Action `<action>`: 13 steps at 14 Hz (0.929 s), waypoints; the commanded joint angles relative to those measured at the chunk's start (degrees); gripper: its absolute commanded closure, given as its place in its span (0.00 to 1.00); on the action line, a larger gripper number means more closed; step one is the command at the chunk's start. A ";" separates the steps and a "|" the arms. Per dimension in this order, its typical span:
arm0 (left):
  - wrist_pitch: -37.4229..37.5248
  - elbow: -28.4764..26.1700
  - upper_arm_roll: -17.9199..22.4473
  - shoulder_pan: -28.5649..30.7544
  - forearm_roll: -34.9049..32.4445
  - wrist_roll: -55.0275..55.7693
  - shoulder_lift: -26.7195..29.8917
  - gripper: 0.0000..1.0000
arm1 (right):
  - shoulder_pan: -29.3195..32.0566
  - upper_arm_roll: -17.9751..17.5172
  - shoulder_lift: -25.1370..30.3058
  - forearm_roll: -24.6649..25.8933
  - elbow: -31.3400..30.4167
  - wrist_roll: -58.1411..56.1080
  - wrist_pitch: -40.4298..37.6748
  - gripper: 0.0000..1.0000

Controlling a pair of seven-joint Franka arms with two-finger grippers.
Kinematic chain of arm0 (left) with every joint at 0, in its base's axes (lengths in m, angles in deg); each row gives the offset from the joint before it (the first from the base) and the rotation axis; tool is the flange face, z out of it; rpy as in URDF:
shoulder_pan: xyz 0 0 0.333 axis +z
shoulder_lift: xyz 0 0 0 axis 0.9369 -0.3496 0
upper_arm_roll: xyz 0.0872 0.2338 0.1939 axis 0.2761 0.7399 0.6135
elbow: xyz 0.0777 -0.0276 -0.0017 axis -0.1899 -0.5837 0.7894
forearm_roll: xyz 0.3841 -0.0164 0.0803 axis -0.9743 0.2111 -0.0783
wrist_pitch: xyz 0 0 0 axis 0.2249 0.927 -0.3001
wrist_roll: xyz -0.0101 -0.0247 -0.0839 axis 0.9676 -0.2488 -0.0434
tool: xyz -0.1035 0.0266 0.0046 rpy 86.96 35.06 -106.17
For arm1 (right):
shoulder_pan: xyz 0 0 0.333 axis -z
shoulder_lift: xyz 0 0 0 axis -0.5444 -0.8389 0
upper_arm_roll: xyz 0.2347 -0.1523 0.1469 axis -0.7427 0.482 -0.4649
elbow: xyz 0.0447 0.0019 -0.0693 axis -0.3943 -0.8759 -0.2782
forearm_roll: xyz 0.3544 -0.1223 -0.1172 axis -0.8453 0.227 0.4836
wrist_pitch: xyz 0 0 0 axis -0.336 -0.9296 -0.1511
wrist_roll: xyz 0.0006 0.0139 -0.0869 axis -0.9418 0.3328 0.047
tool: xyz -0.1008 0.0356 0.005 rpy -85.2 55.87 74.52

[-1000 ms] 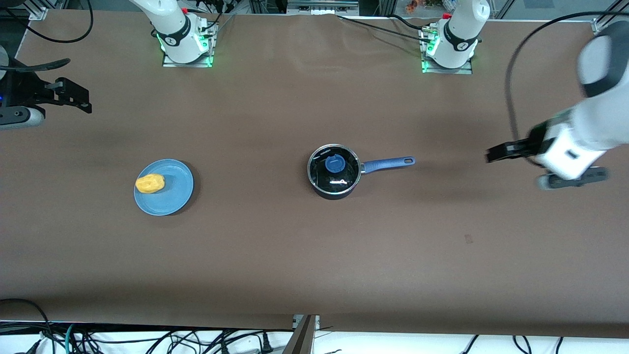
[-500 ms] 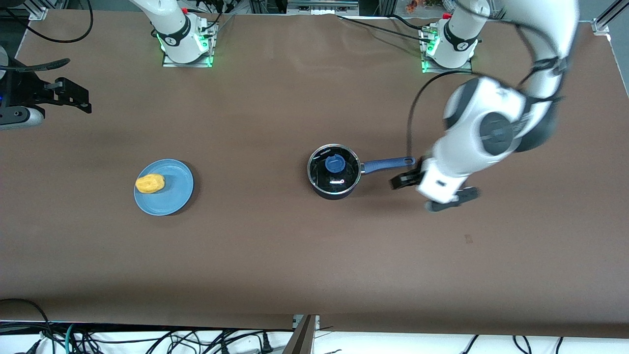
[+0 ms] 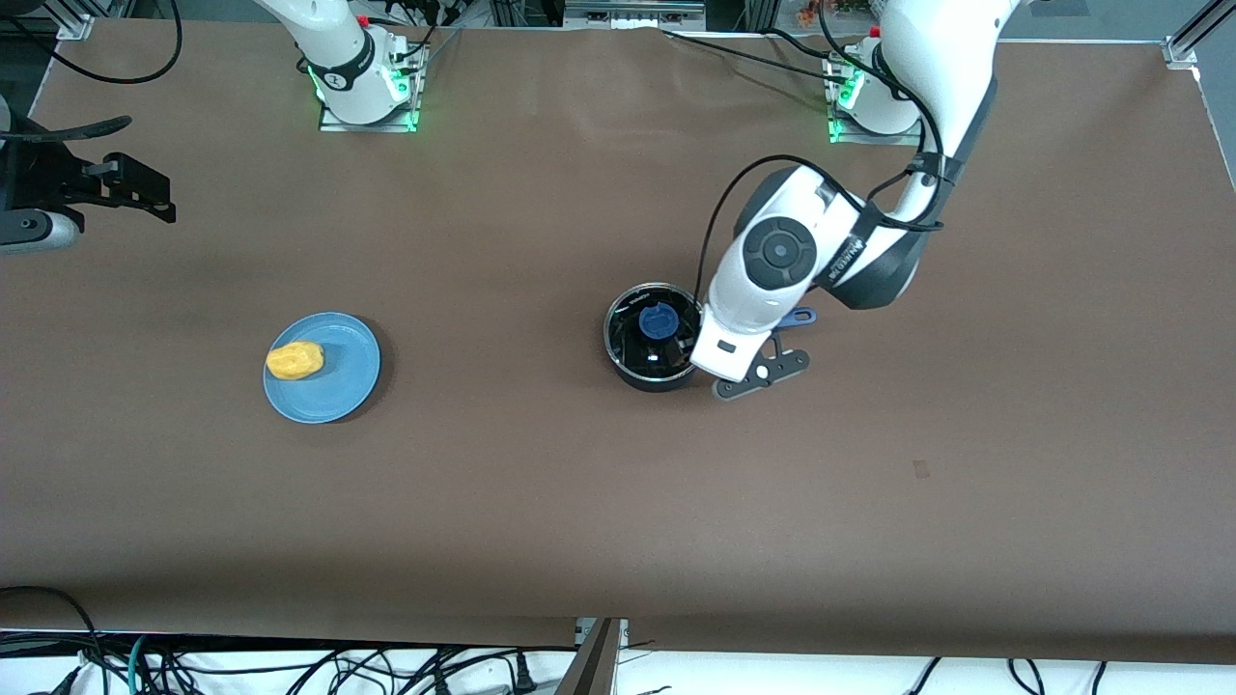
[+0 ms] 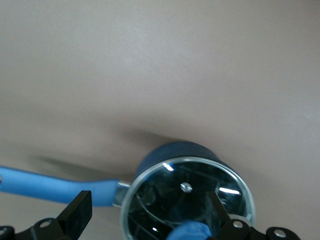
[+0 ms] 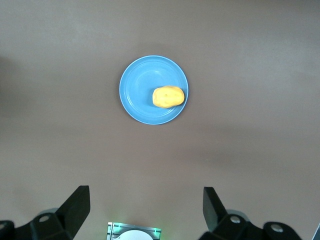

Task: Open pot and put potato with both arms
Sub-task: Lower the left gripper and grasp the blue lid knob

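I need to grab the lid by its narrow blue knob (image 3: 660, 320) with my left gripper next, as the glass disc (image 3: 634, 348) is too wide for my fingertips. That will open the pot.
The black pot (image 3: 645, 371) stands mid-table with its glass lid (image 3: 676, 307) and blue knob (image 3: 659, 320) on it. Its blue handle (image 3: 800, 315) points toward the left arm's end. My left gripper (image 3: 705, 338) hangs open over the pot's rim at the handle's root. In the left wrist view its fingers (image 4: 80, 207) straddle the handle (image 4: 45, 184) and the lid (image 4: 200, 187). The potato (image 3: 294, 360) lies on the light-blue plate (image 3: 338, 386). My right gripper (image 3: 135, 188) waits open, high at the right arm's end. The right wrist view shows the potato (image 5: 168, 96) and plate (image 5: 137, 92) far below.
Both arm bases (image 3: 367, 92) with green lights stand along the table's edge farthest from the front camera. Cables hang past the edge nearest to the camera. The brown table (image 3: 579, 502) is bare round the pot and the plate.
My left arm has swung from the left arm's end of the table to over the pot's handle side. The right arm, pot, plate and potato have not moved.
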 commanded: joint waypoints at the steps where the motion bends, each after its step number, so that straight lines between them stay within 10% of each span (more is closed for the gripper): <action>1: 0.91 4.66 0.57 -5.06 -1.96 6.15 -2.81 0.00 | 0.03 0.41 0.46 -0.11 -0.55 0.26 0.68 0.00; 13: -3.66 1.60 0.39 -8.24 -10.14 5.72 -5.01 0.00 | 0.90 2.26 -0.16 -0.29 -0.11 0.52 1.55 0.00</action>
